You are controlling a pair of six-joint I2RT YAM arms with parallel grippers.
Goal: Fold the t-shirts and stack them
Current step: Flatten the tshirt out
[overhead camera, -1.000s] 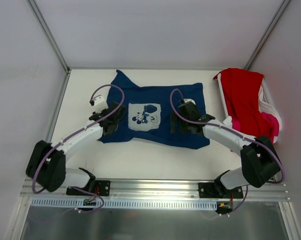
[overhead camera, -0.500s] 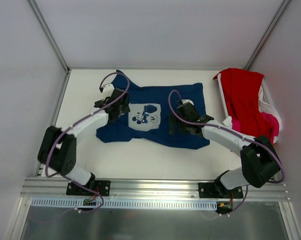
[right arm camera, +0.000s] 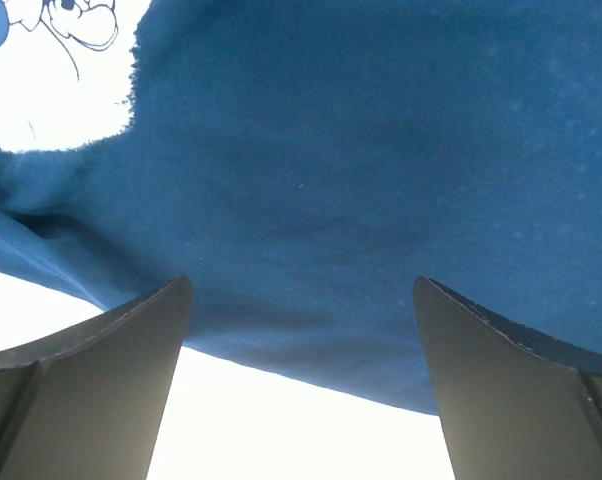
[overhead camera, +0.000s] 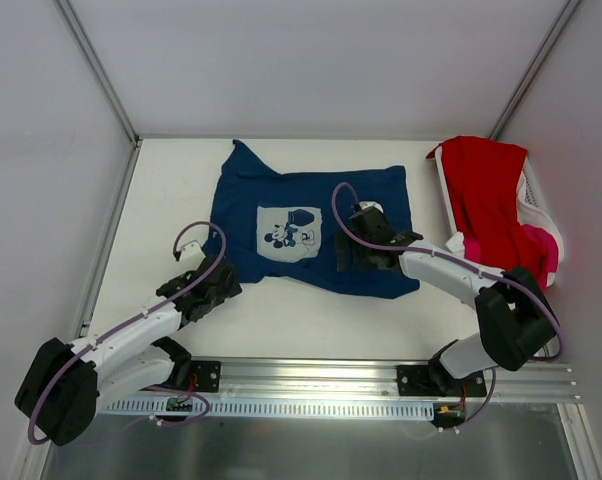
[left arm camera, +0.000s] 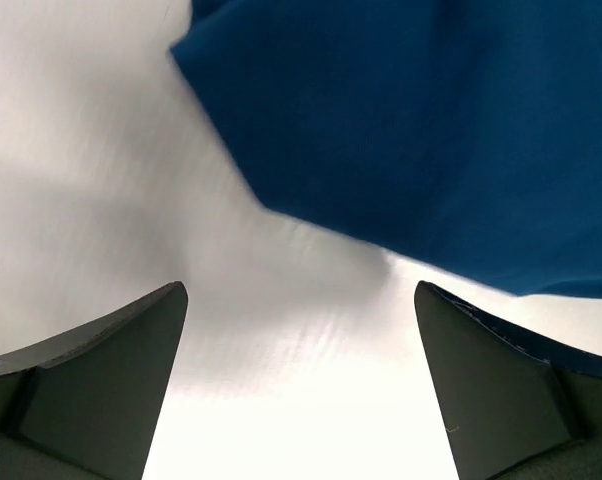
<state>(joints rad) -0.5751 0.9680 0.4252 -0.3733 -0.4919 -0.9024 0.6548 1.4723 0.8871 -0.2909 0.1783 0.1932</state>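
The robot's left gripper will next draw the navy t-shirt's near corner flat for folding, so it will pinch that corner by its loose edge.
The navy t-shirt (overhead camera: 361,215) lies spread on the table, its pale mouse print (overhead camera: 288,232) facing up. My left gripper (overhead camera: 221,283) hangs open over bare table just off the shirt's near-left corner; in the left wrist view the navy cloth (left arm camera: 431,130) lies ahead of the empty gripper (left arm camera: 299,292). My right gripper (overhead camera: 343,252) is open above the shirt's near hem, right of the print. The right wrist view shows the hem (right arm camera: 381,150) between the spread fingers (right arm camera: 101,380), nothing pinched. A red t-shirt (overhead camera: 486,195) and a pink one (overhead camera: 543,245) sit in the basket.
The white basket (overhead camera: 537,203) stands at the table's right edge, against the enclosure wall. Metal frame rails run along the left side (overhead camera: 111,235) and the back. White tabletop (overhead camera: 311,320) shows between the shirt and the arm bases.
The left gripper let go of the shirt's left side, opened, then drew back toward the near-left. The shirt's left part now lies spread out. The right arm barely moved.
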